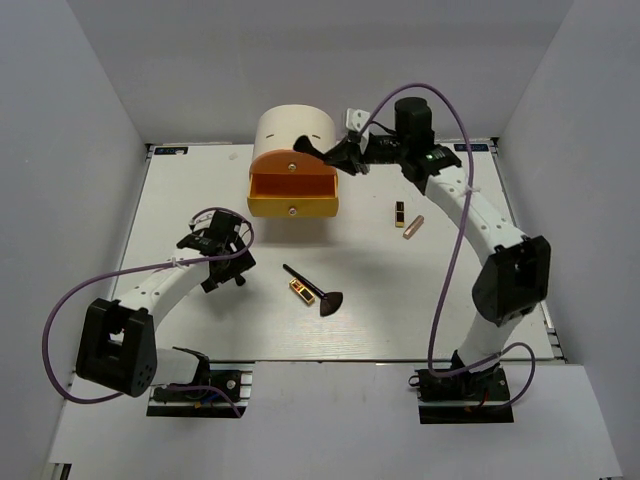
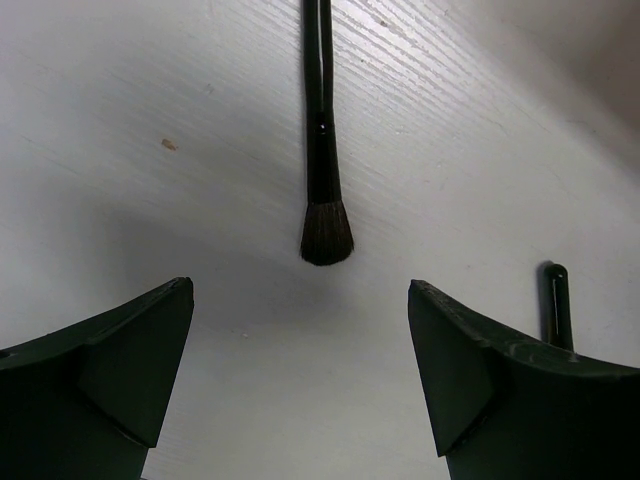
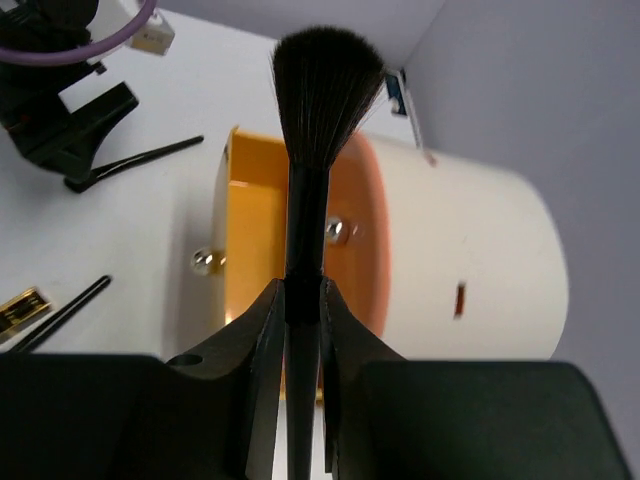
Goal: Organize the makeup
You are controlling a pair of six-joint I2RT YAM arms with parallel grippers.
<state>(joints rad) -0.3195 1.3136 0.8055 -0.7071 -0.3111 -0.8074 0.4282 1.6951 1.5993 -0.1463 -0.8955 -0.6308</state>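
Note:
The thin black brush needs my left gripper just behind its bristles, so its handle stays free to enter the drawer (image 1: 293,186).
My right gripper (image 1: 338,156) (image 3: 300,292) is shut on the handle of a black round-headed brush (image 3: 322,80), held above the open orange-yellow drawer (image 1: 293,186) of the cream box (image 1: 290,125). My left gripper (image 1: 225,260) (image 2: 300,290) is open and empty, low over the table, with a thin black brush (image 2: 322,180) just ahead of its fingers. A second brush handle tip (image 2: 556,300) shows by the right finger. A fan-headed brush (image 1: 318,294) and a gold-and-black lipstick (image 1: 300,290) lie mid-table.
Another small gold-and-black lipstick (image 1: 399,212) and a slim pinkish stick (image 1: 413,227) lie right of the drawer. The drawer front carries a small round knob (image 1: 292,210). White walls close in the table on three sides.

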